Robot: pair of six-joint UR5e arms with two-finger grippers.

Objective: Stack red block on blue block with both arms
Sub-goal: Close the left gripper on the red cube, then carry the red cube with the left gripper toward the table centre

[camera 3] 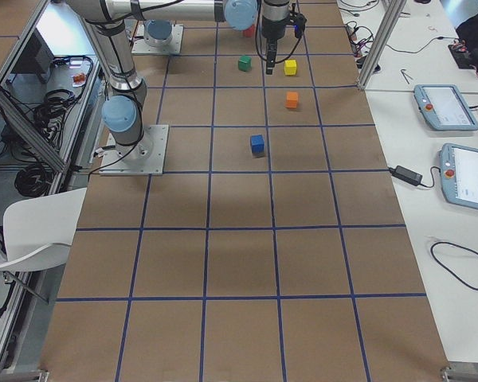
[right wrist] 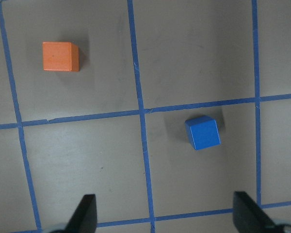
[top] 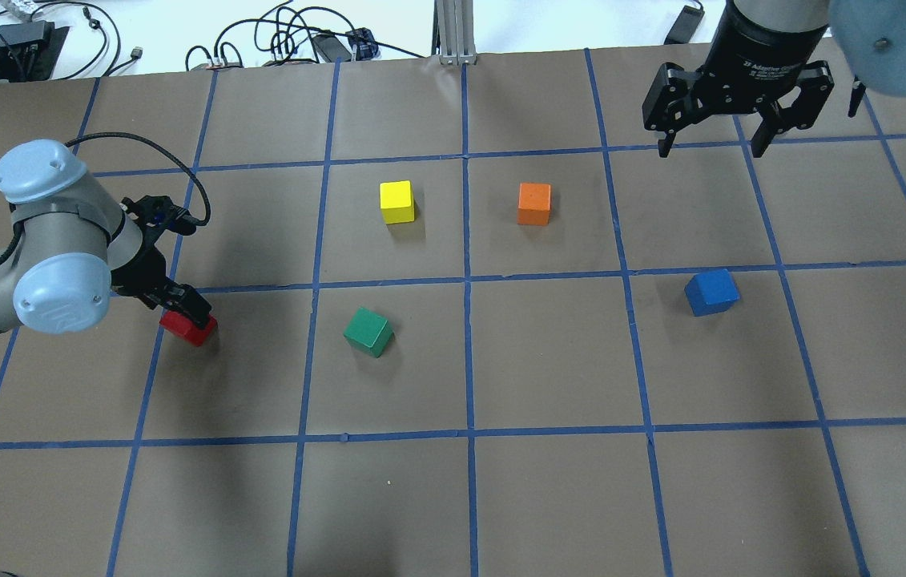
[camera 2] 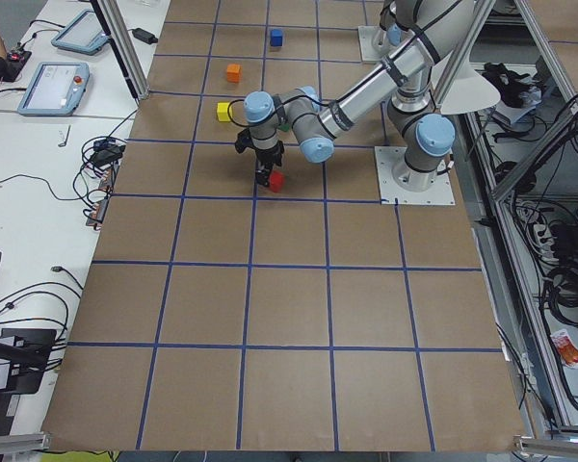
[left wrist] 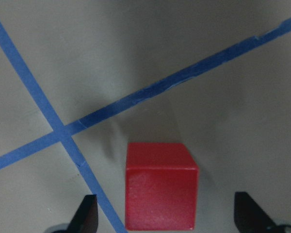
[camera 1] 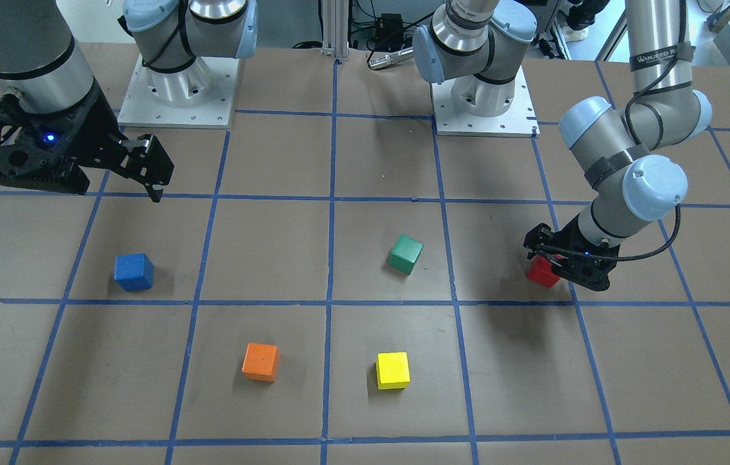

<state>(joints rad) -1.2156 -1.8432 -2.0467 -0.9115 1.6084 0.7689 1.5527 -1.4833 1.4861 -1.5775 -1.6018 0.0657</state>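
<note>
My left gripper grabs the opposite sides of the red block (camera 1: 542, 272) next, to get it stacked on the blue block (camera 1: 133, 272).
The red block (camera 1: 542, 272) sits on the brown table near a blue tape line, on the robot's left side (top: 190, 328). My left gripper (top: 180, 308) is lowered around it and open. In the left wrist view the red block (left wrist: 160, 191) lies between the two fingertips (left wrist: 87, 213) with gaps on both sides. The blue block (top: 711, 292) sits alone on the robot's right side (camera 1: 133, 271). My right gripper (top: 710, 148) hangs open and empty high above the table, beyond the blue block. The blue block also shows in the right wrist view (right wrist: 202, 132).
A green cube (top: 368, 332) sits to the right of the red block in the overhead view. A yellow cube (top: 396, 201) and an orange cube (top: 534, 203) sit farther out, mid-table. Both arm bases (camera 1: 177, 97) stand at the robot's edge.
</note>
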